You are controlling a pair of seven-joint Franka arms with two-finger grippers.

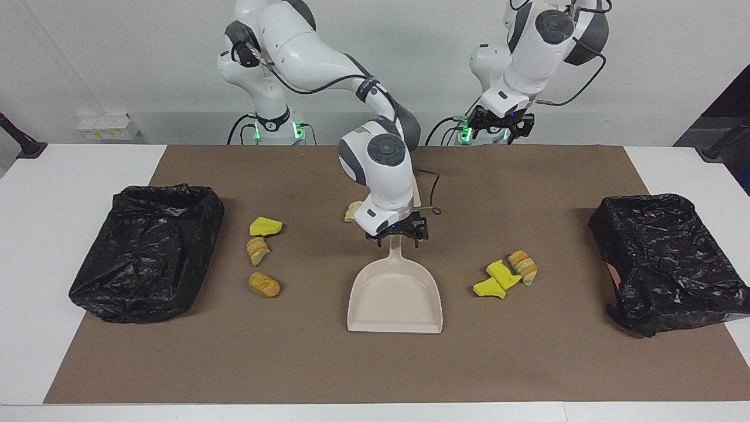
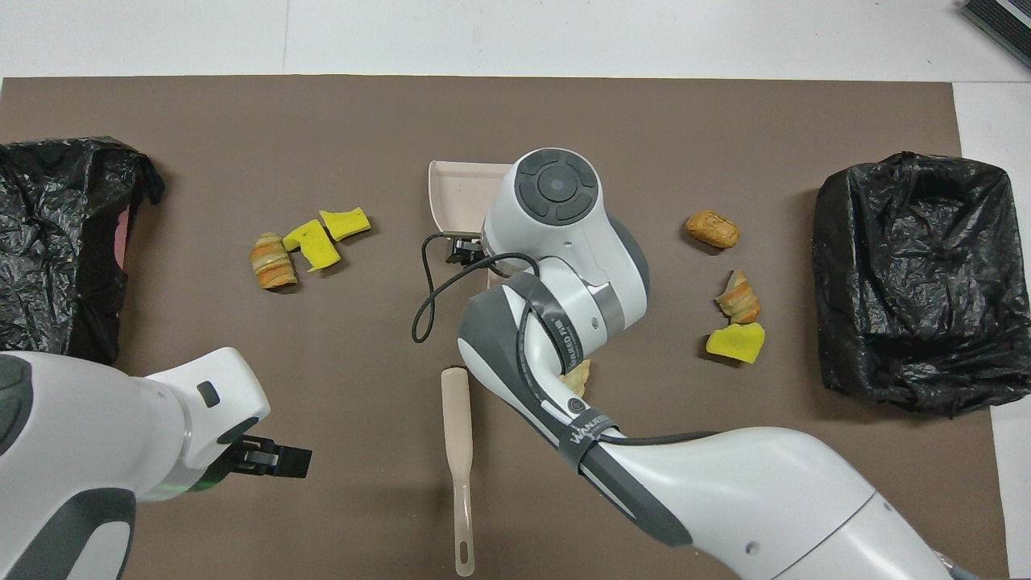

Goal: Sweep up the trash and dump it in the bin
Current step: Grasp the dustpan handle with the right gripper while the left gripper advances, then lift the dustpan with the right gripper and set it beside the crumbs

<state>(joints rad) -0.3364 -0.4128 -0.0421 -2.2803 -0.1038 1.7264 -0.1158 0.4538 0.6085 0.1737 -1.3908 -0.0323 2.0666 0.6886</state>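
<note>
The right gripper grabs the beige dustpan's handle next, to carry swept trash to the black-bagged bin.
The beige dustpan lies in the middle of the brown mat, its handle pointing toward the robots; it also shows in the overhead view. My right gripper is low over the handle's end, its fingers open on either side of it. The trash lies in two groups. Toward the right arm's end are a yellow sponge chunk and two bread pieces. Toward the left arm's end are two yellow chunks and a bread piece. My left gripper waits, raised and open, by its base.
A black-bagged bin stands at each end of the mat. The beige brush lies on the mat nearer to the robots than the dustpan. One more bread scrap lies beside it, partly under my right arm.
</note>
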